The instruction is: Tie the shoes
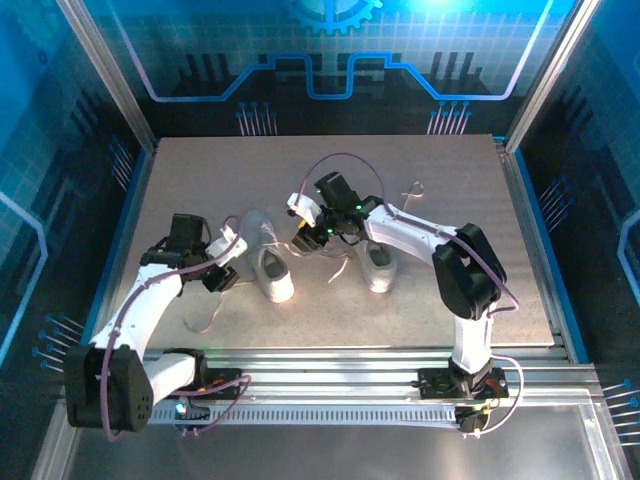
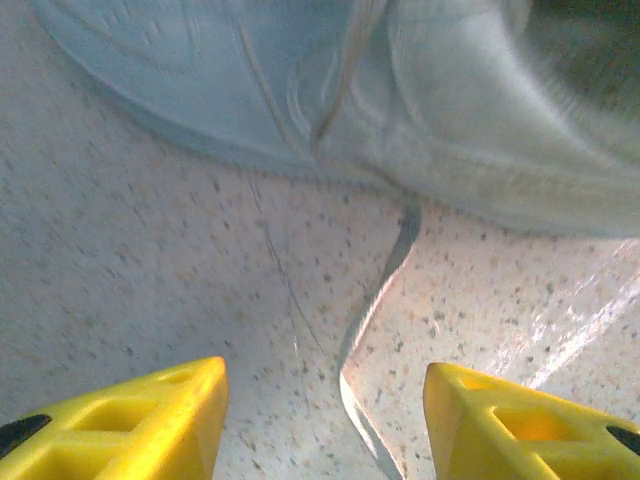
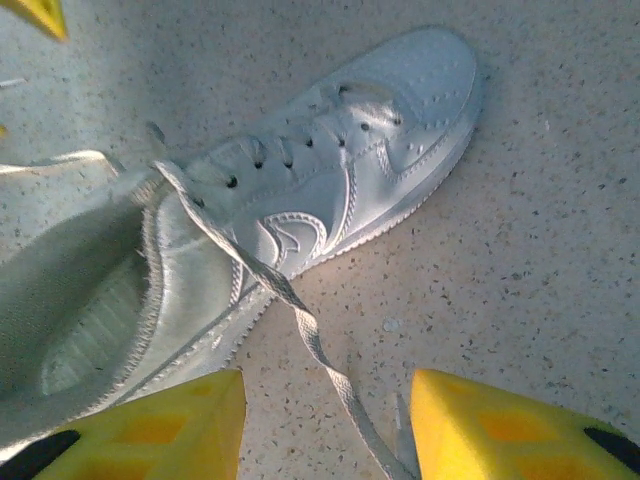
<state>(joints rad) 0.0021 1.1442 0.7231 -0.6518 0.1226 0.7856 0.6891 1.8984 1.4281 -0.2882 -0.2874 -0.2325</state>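
Next, my left gripper grabs the shoe's thin lace (image 1: 221, 297) (image 2: 347, 388) along its loose part. This leaves the length of lace nearer the shoe free to tie.
Two white shoes lie on the speckled table, the left shoe (image 1: 272, 268) and the right shoe (image 1: 378, 268), with loose laces (image 1: 340, 264) between them. My left gripper (image 1: 226, 266) sits at the left shoe's left side. In the left wrist view its yellow fingers (image 2: 170, 410) stand apart, and a thin lace (image 2: 375, 300) runs from the shoe (image 2: 440, 120) down between them, untouched. My right gripper (image 1: 308, 224) hovers over the table between the two shoes. In the right wrist view it (image 3: 328, 385) is open, and a flat lace (image 3: 300, 315) trails from the sneaker (image 3: 330, 180) between the jaws.
A small loose loop (image 1: 412, 190) lies at the back right of the table. A metal rail (image 1: 380, 360) borders the near edge and blue walls enclose the sides. A yellow fingertip (image 3: 40, 15) of the other gripper pokes into the right wrist view's top left.
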